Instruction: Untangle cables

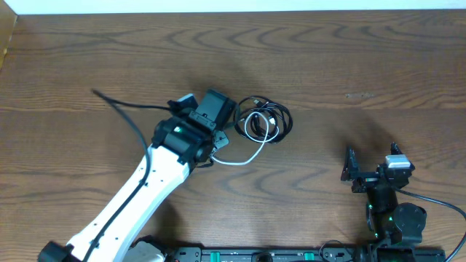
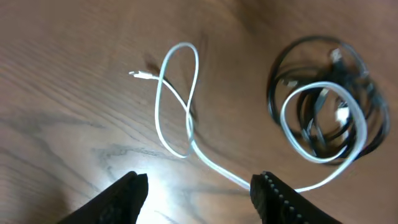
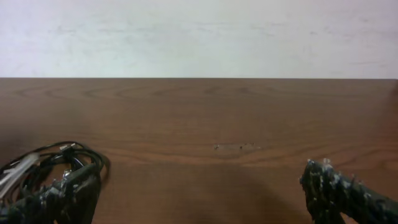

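Note:
I need to reach the white cable (image 1: 251, 155) with my left gripper and grab its loose part outside the black coil. Then I can pull the cable free and untangle it.
The cables lie tangled near mid-table. Two black ones form a coil (image 1: 271, 118) with the white cable (image 1: 251, 155) looped through it. In the left wrist view the white cable (image 2: 176, 102) makes a narrow loop on the wood, its small plug (image 2: 139, 75) at the left, then runs right into the black coil (image 2: 373, 118). My left gripper (image 1: 216, 138) hovers over that loose white end. It (image 2: 199, 194) is open, nothing held, the white strand passing just beyond its right finger (image 2: 280, 199). My right gripper (image 1: 371, 172) (image 3: 199, 193) stands open and empty to the right, apart from the cables.
The wooden table (image 1: 349, 65) carries nothing else. A thicker black cord (image 1: 127, 109) of the left arm trails over the wood to the left. The right wrist view catches the black coil (image 3: 56, 158) at its far left and a white wall beyond the table's back edge.

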Controlling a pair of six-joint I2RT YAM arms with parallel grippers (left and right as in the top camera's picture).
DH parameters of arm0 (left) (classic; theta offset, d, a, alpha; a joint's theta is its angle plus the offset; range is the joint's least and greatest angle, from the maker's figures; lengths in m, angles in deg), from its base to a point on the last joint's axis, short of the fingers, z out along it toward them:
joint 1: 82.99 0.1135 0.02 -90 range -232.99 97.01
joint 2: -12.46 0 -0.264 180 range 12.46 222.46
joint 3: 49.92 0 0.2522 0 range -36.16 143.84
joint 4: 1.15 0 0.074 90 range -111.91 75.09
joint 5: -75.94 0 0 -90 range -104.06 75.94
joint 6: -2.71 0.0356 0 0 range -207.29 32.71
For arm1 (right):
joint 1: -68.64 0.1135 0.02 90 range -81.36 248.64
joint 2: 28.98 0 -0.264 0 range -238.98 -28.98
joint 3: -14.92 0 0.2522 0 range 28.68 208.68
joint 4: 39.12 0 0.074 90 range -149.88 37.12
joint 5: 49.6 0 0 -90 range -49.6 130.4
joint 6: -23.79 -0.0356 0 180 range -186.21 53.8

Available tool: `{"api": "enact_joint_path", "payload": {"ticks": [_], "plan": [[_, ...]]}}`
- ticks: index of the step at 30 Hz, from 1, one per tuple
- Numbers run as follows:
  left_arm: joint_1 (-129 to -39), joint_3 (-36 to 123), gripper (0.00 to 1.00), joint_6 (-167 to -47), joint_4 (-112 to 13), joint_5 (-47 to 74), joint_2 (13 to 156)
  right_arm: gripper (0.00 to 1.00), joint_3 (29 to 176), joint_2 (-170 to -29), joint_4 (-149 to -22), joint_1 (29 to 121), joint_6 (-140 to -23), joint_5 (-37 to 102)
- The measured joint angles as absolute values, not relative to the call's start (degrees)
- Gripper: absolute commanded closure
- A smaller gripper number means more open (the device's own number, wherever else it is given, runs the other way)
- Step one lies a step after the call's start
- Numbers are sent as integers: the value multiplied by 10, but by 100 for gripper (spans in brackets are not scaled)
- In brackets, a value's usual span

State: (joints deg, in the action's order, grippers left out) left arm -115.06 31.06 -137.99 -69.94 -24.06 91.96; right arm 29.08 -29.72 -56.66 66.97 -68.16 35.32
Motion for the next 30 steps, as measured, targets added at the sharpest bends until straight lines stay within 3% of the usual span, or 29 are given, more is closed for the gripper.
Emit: {"api": "enact_joint_path", "payload": {"ticks": [5, 15, 30], "plan": [[-1150, 311, 28, -1270, -663, -155, 954, 1, 291, -297, -567, 670, -682, 353], [-1164, 311, 25, -1112, -618, 2, 1059, 1, 291, -297, -567, 670, -682, 353], [-1199, 311, 25, -1078, -475, 64, 1118, 1, 291, -297, -567, 670, -682, 353]]}}
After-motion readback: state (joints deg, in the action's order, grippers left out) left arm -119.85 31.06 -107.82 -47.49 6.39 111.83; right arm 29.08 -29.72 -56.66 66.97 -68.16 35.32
